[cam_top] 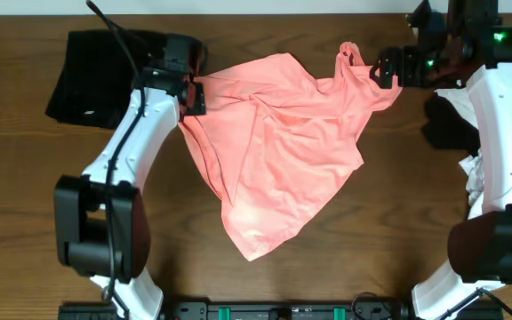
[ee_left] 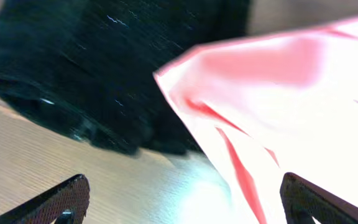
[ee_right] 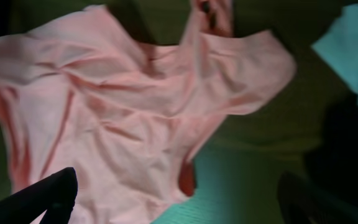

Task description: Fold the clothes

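Note:
The T-shirt's outer corner beside the raised fold is the part my right gripper should grab next, to pull the salmon-pink T-shirt (cam_top: pixel 283 142) straight for folding.
The salmon-pink T-shirt (cam_top: pixel 283 142) lies crumpled and spread across the middle of the table. My left gripper (cam_top: pixel 194 86) stands open at the shirt's upper left edge. In the left wrist view its fingers (ee_left: pixel 55 202) are wide apart over bare wood, with the pink cloth (ee_left: pixel 278 93) under the right finger. My right gripper (cam_top: pixel 388 69) is open at the shirt's upper right corner, beside a raised fold. In the right wrist view the shirt (ee_right: pixel 123 106) spreads below the open right gripper (ee_right: pixel 179 202), which grips nothing.
A black garment (cam_top: pixel 87 80) lies at the back left, close behind the left gripper (ee_left: pixel 182 205), and shows in its wrist view (ee_left: pixel 104 62). A black cloth (cam_top: pixel 452 124) and a white one (cam_top: pixel 476 173) lie under the right arm. The table's front edge carries a dark rail (cam_top: pixel 265 311).

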{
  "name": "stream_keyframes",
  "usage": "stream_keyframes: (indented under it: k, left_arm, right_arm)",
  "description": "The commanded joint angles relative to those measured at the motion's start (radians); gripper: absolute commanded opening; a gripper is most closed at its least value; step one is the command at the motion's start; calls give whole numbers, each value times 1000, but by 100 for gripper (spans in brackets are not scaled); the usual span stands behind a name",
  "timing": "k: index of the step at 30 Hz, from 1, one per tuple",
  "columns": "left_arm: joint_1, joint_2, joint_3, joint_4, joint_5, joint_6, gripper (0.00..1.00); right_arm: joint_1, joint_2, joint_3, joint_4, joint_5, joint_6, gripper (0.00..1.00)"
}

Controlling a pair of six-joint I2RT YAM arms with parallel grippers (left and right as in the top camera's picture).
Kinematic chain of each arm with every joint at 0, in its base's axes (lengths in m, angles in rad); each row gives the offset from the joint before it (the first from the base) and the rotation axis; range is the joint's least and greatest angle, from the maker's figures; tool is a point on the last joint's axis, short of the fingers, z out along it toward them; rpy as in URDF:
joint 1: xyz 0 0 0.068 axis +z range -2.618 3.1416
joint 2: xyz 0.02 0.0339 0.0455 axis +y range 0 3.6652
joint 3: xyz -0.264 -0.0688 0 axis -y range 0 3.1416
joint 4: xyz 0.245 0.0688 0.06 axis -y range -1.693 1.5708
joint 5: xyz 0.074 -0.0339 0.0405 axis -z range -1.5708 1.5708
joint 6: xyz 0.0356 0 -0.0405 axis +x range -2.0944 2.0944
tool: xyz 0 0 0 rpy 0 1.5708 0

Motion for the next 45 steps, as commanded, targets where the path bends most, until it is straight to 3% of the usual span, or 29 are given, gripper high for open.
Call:
stream_keyframes:
  k: [1,5,11,21,27,38,41,43,45]
  left_arm:
    - [-34,-84,10,-51,186,-53,98]
    - [-82,-109,10,-108,295,-58,98]
    - [-173,-109,10,-127,312,-23,98]
    - [-248,-108,10,-117,268,2,98]
    - [-265,-108,10,-122,268,2,98]
    - [-289,-108,8,-127,267,2,98]
    - [-289,-108,8,-127,267,2,98]
    - [-289,-108,8,-127,267,2,98]
    - [-289,-108,8,-127,267,2,98]
  right_arm:
    - [-2,4,-11,8,136,58,99]
    - [-7,9,-56,65,221,172,99]
    - [-44,45,-201,224,228,359,99]
    - [-96,137,-460,613,190,479,99]
    - [-95,211,-505,798,110,492,98]
    - [-89,329,-505,908,61,526,59]
    - [-90,328,-504,925,61,514,42]
    - [-90,328,-504,928,61,514,23]
    - [-91,328,-504,922,62,514,13]
